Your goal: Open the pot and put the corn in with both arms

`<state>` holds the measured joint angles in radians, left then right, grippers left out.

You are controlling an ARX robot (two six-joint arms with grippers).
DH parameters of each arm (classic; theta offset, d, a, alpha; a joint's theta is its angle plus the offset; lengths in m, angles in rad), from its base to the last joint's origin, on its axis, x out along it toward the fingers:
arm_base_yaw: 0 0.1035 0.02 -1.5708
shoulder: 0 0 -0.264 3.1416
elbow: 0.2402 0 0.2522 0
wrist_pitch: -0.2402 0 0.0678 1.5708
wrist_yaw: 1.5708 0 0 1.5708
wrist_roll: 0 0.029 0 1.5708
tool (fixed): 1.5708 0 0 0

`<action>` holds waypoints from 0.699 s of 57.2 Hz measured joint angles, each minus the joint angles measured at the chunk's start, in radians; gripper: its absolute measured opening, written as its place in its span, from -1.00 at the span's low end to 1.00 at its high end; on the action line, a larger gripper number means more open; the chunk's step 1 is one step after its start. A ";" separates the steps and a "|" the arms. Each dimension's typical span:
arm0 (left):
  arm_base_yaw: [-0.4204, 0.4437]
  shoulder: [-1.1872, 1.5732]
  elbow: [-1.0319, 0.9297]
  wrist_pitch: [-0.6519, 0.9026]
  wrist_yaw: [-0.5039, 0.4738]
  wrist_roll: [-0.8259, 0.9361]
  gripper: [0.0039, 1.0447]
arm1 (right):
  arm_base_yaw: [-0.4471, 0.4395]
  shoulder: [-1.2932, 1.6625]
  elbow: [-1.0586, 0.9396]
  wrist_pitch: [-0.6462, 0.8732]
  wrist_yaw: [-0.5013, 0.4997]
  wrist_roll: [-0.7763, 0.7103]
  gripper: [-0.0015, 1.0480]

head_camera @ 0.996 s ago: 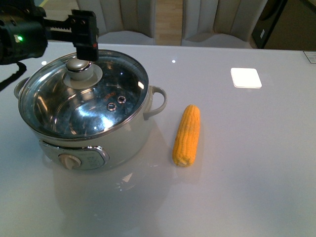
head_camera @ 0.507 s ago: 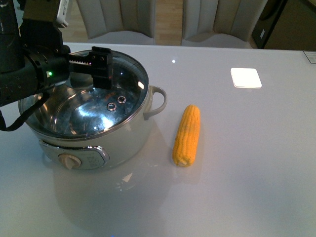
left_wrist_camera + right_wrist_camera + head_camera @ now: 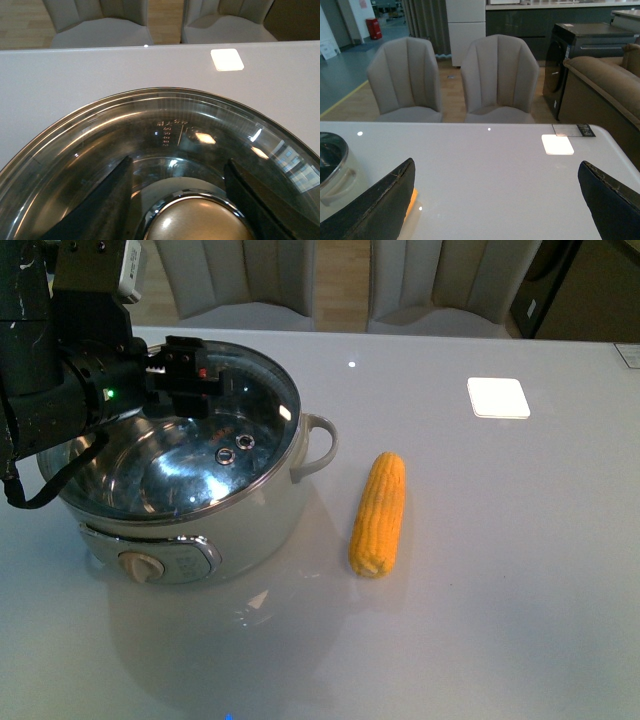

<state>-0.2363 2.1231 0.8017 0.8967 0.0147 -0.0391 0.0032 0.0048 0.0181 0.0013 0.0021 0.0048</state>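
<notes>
My left gripper should next grab the glass lid by its knob to open the pot for the corn.
The cream-white pot stands at the table's left with its glass lid on. My left gripper is open around the lid's knob; the arm hides the knob in the front view. In the left wrist view the fingers stand on either side of the lid's knob, not closed on it. The corn lies on the table right of the pot. My right gripper is open and empty above the table, out of the front view. A sliver of corn and the pot's handle show beside its finger.
A white square reflection of a ceiling light shows at the table's far right. Two grey chairs stand behind the far edge. A small card lies near the far right edge.
My left arm has come down over the lid, so the gripper now straddles the knob and hides it. The pot, lid and corn have not moved.
</notes>
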 joint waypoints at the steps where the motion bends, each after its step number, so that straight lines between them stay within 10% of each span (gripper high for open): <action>1: 0.000 0.000 0.000 0.000 0.000 0.001 -0.03 | 0.000 0.000 0.000 0.000 0.000 0.000 0.83; 40: 0.013 -0.084 0.006 -0.085 -0.035 0.020 -0.21 | 0.000 0.000 0.000 0.000 0.000 0.000 0.83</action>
<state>-0.2230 2.0392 0.8074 0.8112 -0.0208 -0.0189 0.0032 0.0048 0.0181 0.0013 0.0021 0.0044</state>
